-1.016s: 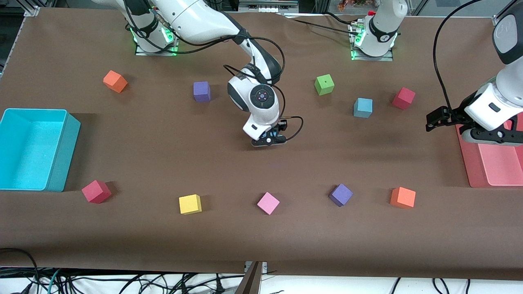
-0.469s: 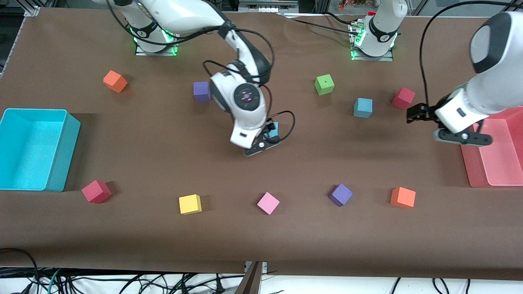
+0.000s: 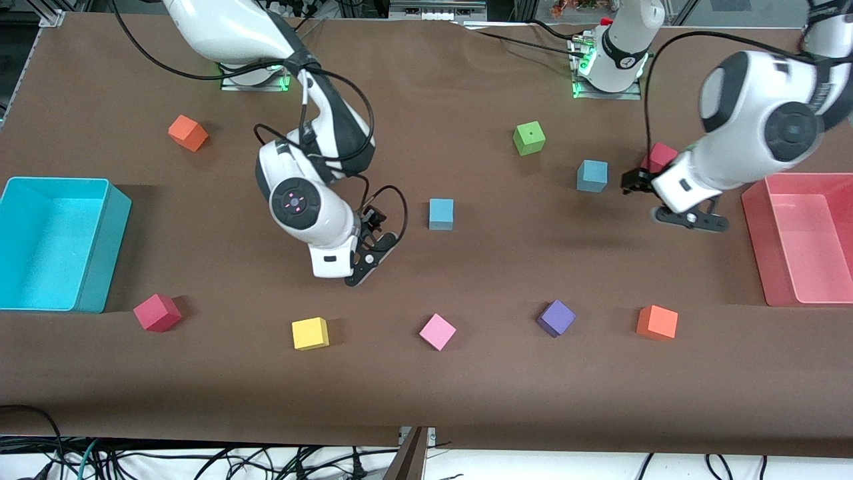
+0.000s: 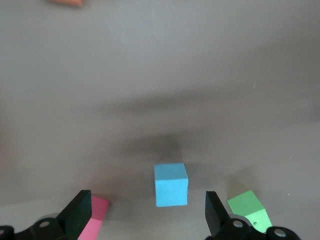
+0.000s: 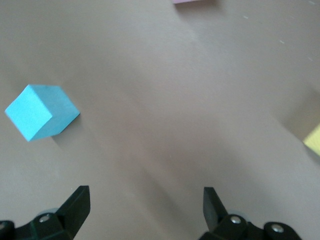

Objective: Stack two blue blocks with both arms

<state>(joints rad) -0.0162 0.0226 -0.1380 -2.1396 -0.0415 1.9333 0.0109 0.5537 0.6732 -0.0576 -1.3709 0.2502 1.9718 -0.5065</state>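
Observation:
I should next grab the blue block with my left gripper beside the green cube, by two opposite sides, so that I can stack it on the other blue block (image 3: 440,213).
One blue block (image 3: 440,214) sits alone on the brown table near its middle. It also shows in the right wrist view (image 5: 42,111). The second blue block (image 3: 592,176) sits toward the left arm's end, and shows in the left wrist view (image 4: 171,184). My right gripper (image 3: 372,257) is open and empty, beside the middle block toward the right arm's end; its open jaws show in its wrist view (image 5: 145,207). My left gripper (image 3: 690,219) is open and empty, in the air beside the second block; that block lies ahead of its open jaws (image 4: 148,215).
A cyan bin (image 3: 106,267) stands at the right arm's end, a pink tray (image 3: 753,233) at the left arm's end. A green cube (image 3: 529,138) and a red cube (image 3: 660,157) flank the second blue block. Red (image 3: 157,312), yellow (image 3: 310,333), pink (image 3: 437,331), purple (image 3: 556,317) and orange (image 3: 657,322) cubes line the near side.
My right gripper let go of the blue block on the table's middle and drew away toward the right arm's end. My left gripper moved from over the pink tray toward the second blue block.

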